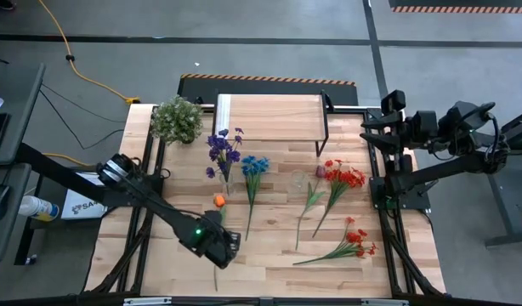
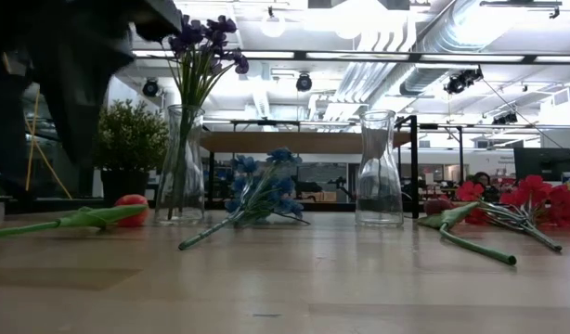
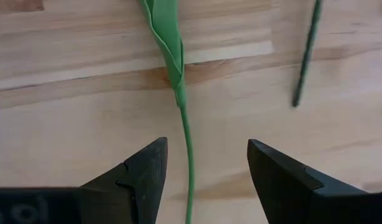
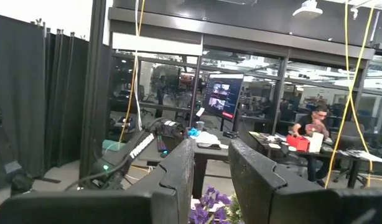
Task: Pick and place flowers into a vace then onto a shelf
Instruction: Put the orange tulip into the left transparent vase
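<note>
Next, the left gripper grabs the orange flower's green stem beside the leaf, to add the flower to the vase of purple flowers (image 1: 224,149).
An orange flower (image 1: 218,201) lies on the table with its green stem (image 3: 189,155) running toward the near edge. My left gripper (image 3: 206,146) points down over that stem near its leaf (image 3: 169,43). It is open, with one finger on each side of the stem and touching nothing. In the high view my left gripper (image 1: 223,246) covers the middle of the stem. A glass vase (image 2: 183,167) holds purple flowers (image 1: 224,149). A second glass vase (image 2: 378,167) stands empty. My right gripper (image 4: 209,168) is raised at the table's right edge, open and empty. The shelf (image 1: 269,117) stands at the far edge.
A blue flower (image 1: 252,170), a maroon bud on a long stem (image 1: 316,183) and two red bunches (image 1: 342,177) (image 1: 354,242) lie flat on the table. The bushy potted plant (image 1: 178,119) stands left of the shelf. The stem end of another flower (image 3: 306,56) lies close by.
</note>
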